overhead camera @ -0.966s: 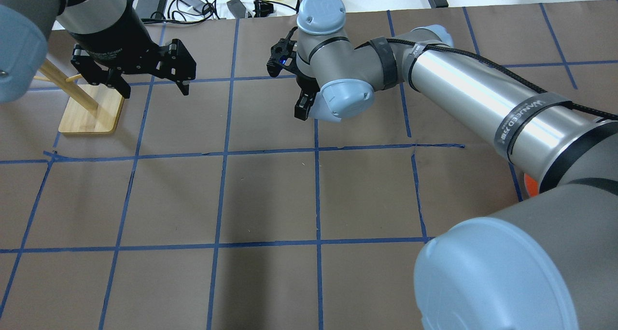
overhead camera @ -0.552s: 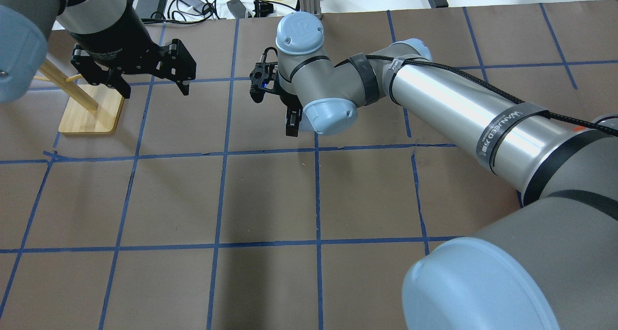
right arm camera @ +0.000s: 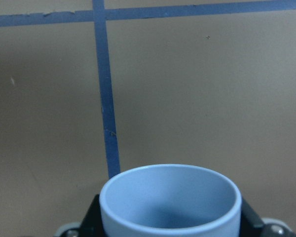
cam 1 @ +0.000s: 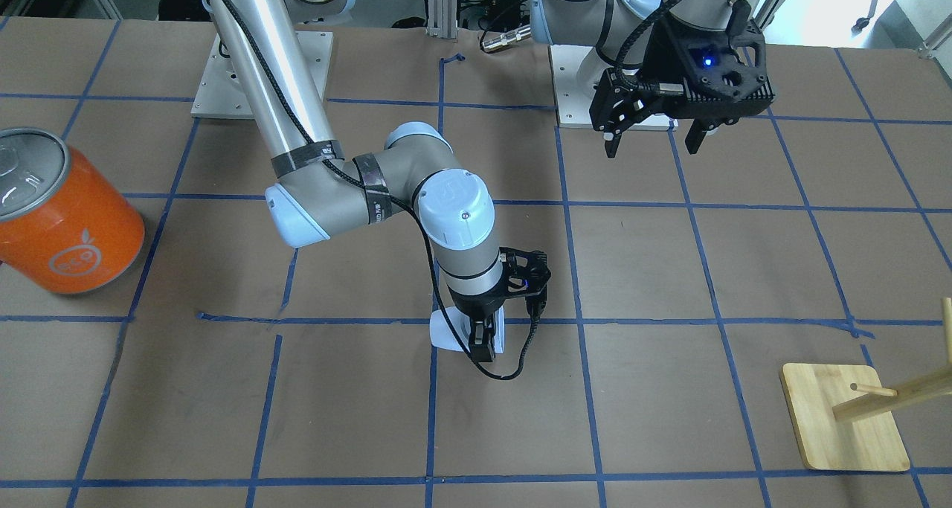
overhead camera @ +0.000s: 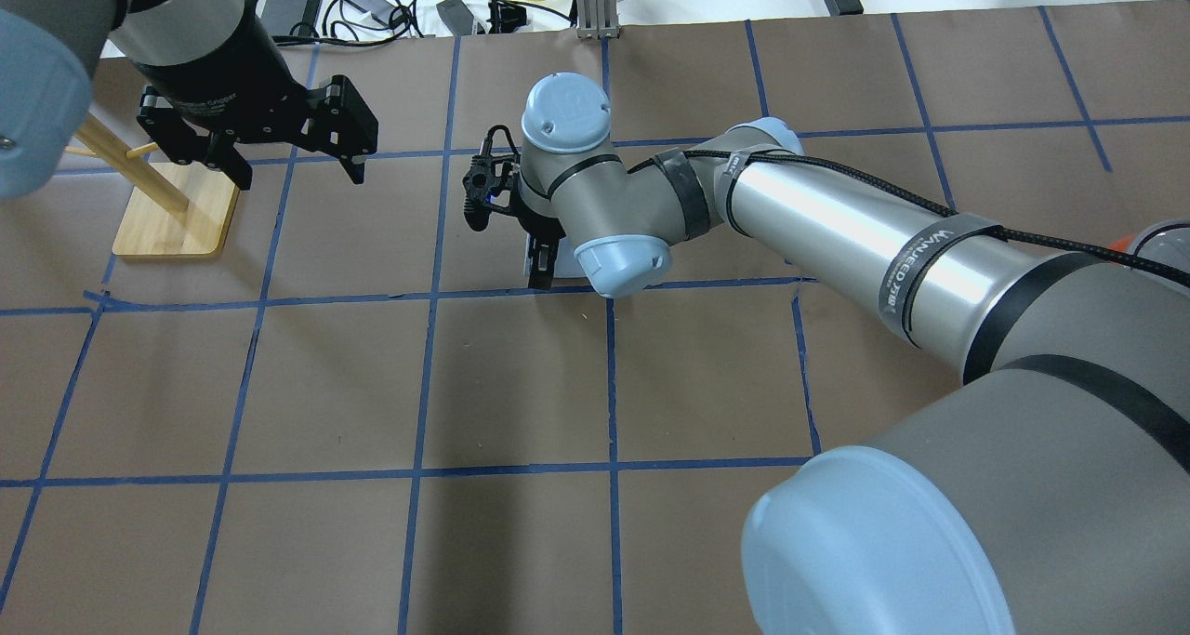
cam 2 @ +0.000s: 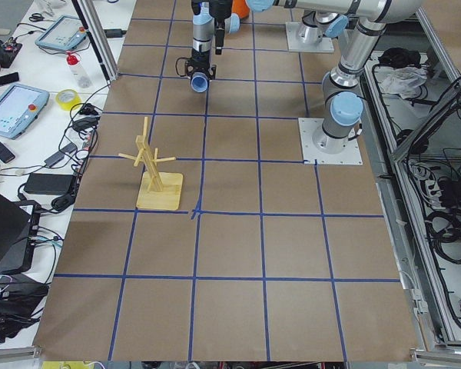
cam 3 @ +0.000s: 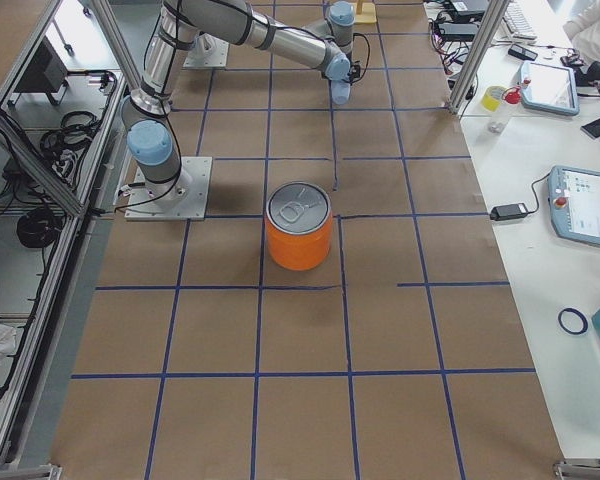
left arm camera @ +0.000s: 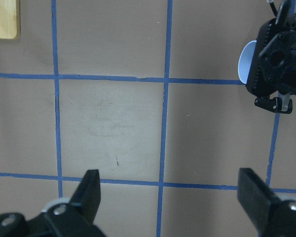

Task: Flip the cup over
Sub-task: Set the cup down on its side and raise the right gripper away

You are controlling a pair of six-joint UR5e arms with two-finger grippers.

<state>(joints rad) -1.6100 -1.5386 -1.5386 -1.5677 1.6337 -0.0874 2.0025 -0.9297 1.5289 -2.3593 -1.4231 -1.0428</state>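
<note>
My right gripper needs to open, because the cup's lower edge point(cam 1: 448, 348) is nearly level and close to the brown table while the cup is in my fingers.
The pale lavender-blue cup point(cam 1: 445, 335) is held in my right gripper point(cam 1: 483, 342), low over the brown paper near a blue tape crossing. The fingers are shut on its sides. In the right wrist view the cup point(right arm camera: 170, 202) shows its open mouth and darker inside, tilted toward the camera. It also shows in the left wrist view point(left arm camera: 244, 64), the exterior left view point(cam 2: 200, 81) and, as a pale sliver, in the overhead view point(overhead camera: 563, 261) beside the right gripper point(overhead camera: 542, 270). I cannot tell whether it touches the table. My left gripper point(cam 1: 653, 142) point(overhead camera: 299, 175) hangs open and empty, apart.
A large orange can point(cam 1: 67, 225) point(cam 3: 298, 240) with a silver top stands on the robot's right side of the table. A wooden peg stand point(cam 1: 844, 419) point(overhead camera: 172, 212) stands near my left gripper. Cables and gear lie beyond the far table edge point(overhead camera: 400, 7).
My right arm has swung toward the robot's left and nearer the robot, bringing the held cup lower over the table. The left arm has not moved.
</note>
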